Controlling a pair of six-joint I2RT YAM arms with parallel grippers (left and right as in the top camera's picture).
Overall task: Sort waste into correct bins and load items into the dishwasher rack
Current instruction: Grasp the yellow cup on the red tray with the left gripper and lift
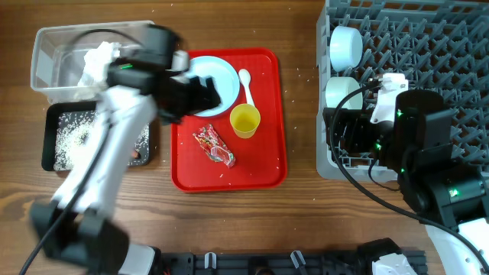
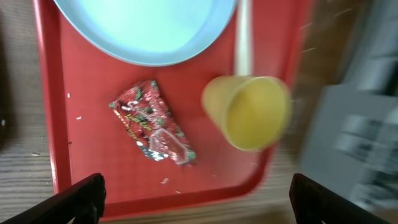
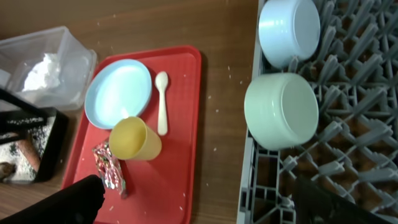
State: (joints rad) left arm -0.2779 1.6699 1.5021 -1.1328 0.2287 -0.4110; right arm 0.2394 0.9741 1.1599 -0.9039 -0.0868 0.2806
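My left gripper grabs the yellow cup's rim on the wrapper side next, so the cup's base end stays free for handover to my right gripper.
My left gripper hangs open and empty over the red tray, covering part of the pale blue plate. In the left wrist view its fingers frame the red-and-white wrapper and the yellow cup, with the plate beyond. A white spoon lies beside the plate. Two pale bowls sit in the grey rack. Over the rack's near left corner my right gripper stands open and empty. A white napkin lies in the clear tub.
The black tray holds scattered rice and a carrot. The red tray carries a few stray rice grains. Bare wooden table separates the red tray from the rack.
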